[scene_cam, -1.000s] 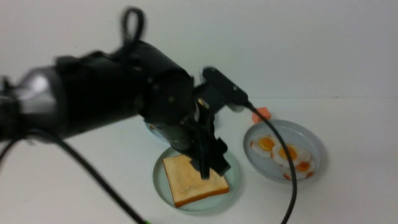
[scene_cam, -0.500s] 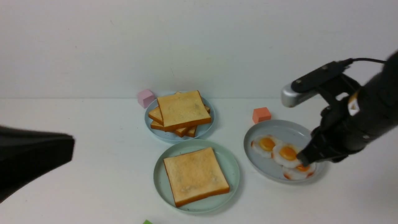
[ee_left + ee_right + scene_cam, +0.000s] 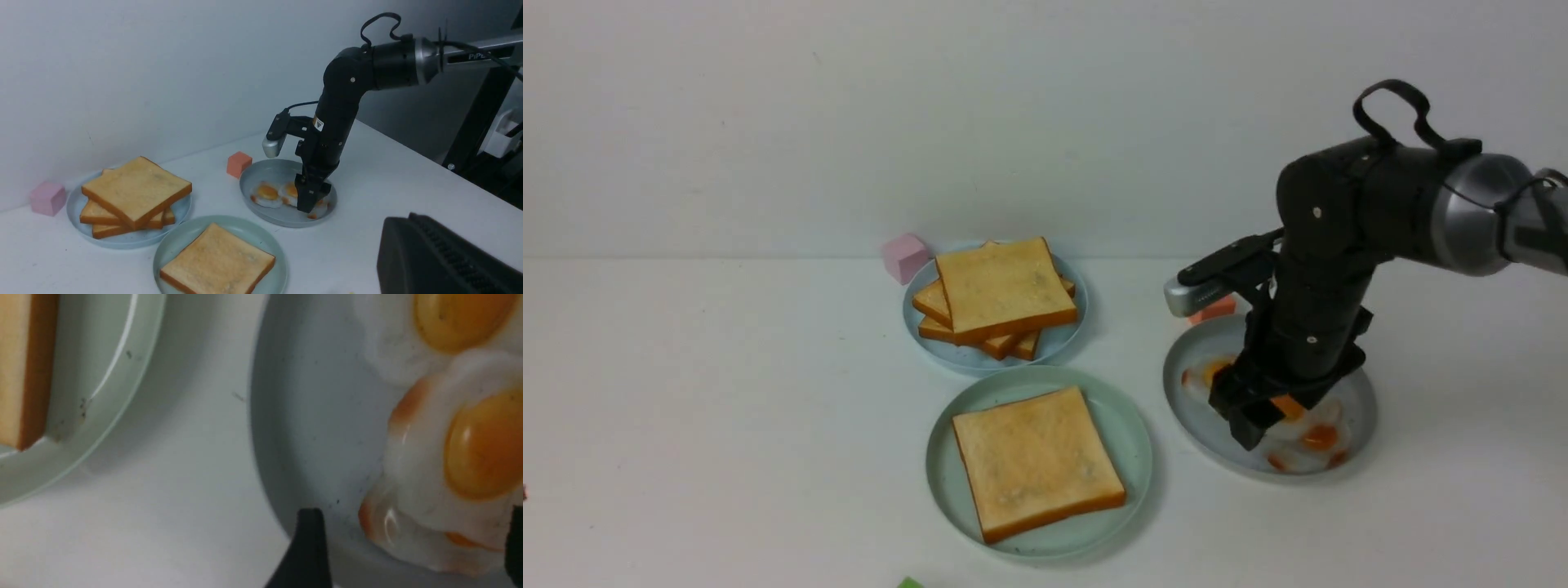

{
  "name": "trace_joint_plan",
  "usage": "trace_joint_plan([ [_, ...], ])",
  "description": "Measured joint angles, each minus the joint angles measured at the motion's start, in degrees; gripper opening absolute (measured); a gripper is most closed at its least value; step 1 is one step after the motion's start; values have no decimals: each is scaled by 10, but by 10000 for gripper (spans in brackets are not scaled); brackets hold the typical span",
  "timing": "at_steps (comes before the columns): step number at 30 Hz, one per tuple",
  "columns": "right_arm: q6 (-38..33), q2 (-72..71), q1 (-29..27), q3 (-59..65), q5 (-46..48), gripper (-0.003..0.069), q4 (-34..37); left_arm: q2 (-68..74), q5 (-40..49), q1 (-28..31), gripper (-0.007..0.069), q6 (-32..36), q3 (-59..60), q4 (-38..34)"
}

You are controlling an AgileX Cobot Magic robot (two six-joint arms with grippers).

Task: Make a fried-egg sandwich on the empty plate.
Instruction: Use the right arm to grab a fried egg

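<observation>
Next, the right gripper grabs the fried egg by its white edge [image 3: 416,509] to fill the sandwich on the mint-green plate.
The mint-green plate [image 3: 1134,425] holds one golden toast slice [image 3: 1033,461], lying flat with nothing on it. Fried eggs [image 3: 1308,441] overlap on the grey plate [image 3: 1357,384]. My right gripper [image 3: 1252,429] points down into the grey plate, over the eggs. In the right wrist view it [image 3: 410,555] is open, with the nearest egg's [image 3: 425,506] edge between its two black fingers [image 3: 308,547]. My left gripper is out of the front view. Only one dark ribbed part of it [image 3: 441,257] shows in the left wrist view, above bare table.
A light-blue plate [image 3: 1062,347] behind the mint plate holds a stack of toast slices [image 3: 1001,290]. A pink cube [image 3: 905,256] stands at its far left. An orange cube [image 3: 1217,310] sits behind the grey plate, partly hidden by the right wrist. A green cube [image 3: 908,583] lies at the front edge.
My left arm has let go of the toast on the mint plate and withdrawn left out of the front view. My right arm has come in and lowered onto the eggs.
</observation>
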Motion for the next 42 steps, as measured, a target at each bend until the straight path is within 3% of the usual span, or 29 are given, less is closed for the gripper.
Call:
trace_joint_plan([
  [3,0,8,0,-1,-20,670,-19,15,-2,0,-13,0,0,4],
  [15,12,49,4,-6,-51,632,-64,48,-6,0,-13,0,1,6],
  [18,12,55,5,-9,-49,603,-79,48,-9,0,-13,0,1,6],
  [23,12,58,5,-11,-45,497,-95,48,-16,0,-13,1,1,7],
  [29,12,47,5,-10,-21,496,-97,48,-16,0,-13,1,1,8],
  [31,12,33,5,-8,-6,437,-97,48,-16,0,-13,1,1,8],
  [33,12,7,5,-7,0,241,-97,48,-16,0,-13,1,1,8],
  [34,12,2,5,-7,0,218,-97,48,-16,0,-13,1,1,8],
  [35,12,-14,5,-7,0,103,-99,48,-16,0,-13,1,1,8],
  [36,12,-26,4,-7,3,67,-100,48,-16,0,-13,1,1,8],
  [42,12,-38,4,-6,15,71,-97,48,-16,0,-13,11,1,8],
])
